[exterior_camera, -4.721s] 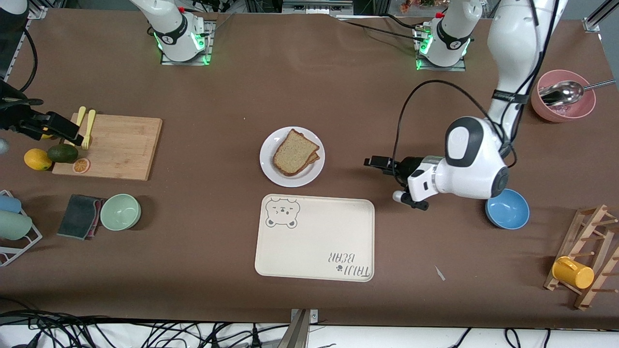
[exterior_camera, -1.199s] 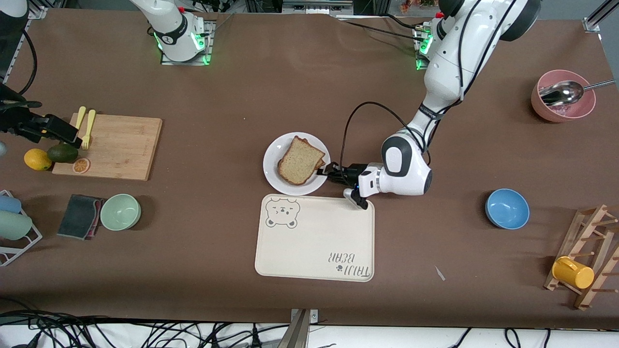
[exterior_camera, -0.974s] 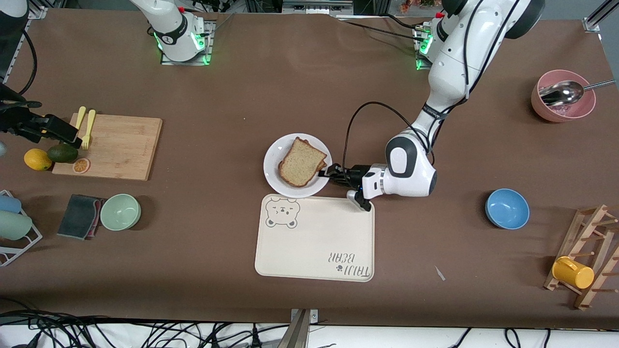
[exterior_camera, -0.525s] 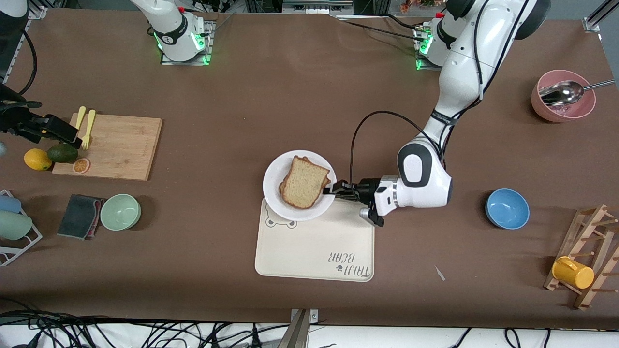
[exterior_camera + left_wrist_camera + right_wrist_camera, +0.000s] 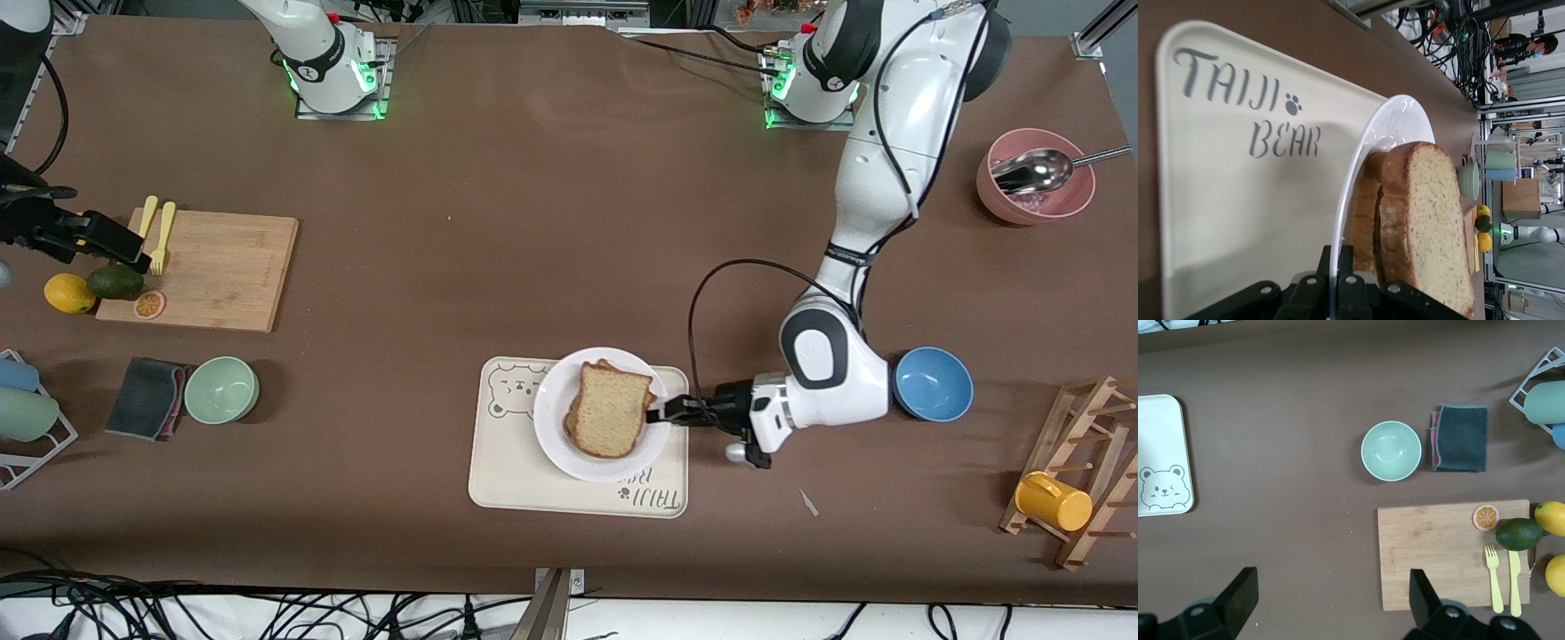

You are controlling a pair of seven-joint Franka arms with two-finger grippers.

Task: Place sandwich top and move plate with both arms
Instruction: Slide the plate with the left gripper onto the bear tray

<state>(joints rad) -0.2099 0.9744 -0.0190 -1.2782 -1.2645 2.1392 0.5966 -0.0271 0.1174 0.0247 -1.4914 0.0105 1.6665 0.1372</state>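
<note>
The bottom of the white plate hangs above the cream tray, its shadow spread below, so it is too early to release. My left gripper lowers the plate next.
The white plate (image 5: 547, 418) is over the cream bear-print tray (image 5: 498, 471), covering part of its lettering. The sandwich top (image 5: 612, 409), a light-brown slice, lies on another slice on the plate. My left gripper (image 5: 662, 414) is shut on the plate's rim at the side toward the left arm's end of the table. In the left wrist view the rim (image 5: 1365, 153) runs between my left gripper's (image 5: 1338, 260) jaws, with the sandwich top (image 5: 1431, 220) beside them and the tray (image 5: 1218, 200) below. My right gripper (image 5: 124, 244) waits open over the end of the cutting board, nothing in it (image 5: 1331, 593).
A wooden cutting board (image 5: 209, 271) with a fork, a knife and fruit and a green bowl (image 5: 221, 389) lie toward the right arm's end. A blue bowl (image 5: 933, 384) sits close beside the left arm's wrist. A pink bowl with a spoon (image 5: 1036, 178) and a rack with a yellow cup (image 5: 1053, 502) lie toward the left arm's end.
The left gripper has carried the plate with the sandwich from the table's middle toward the front camera, over the tray. The right arm has not moved.
</note>
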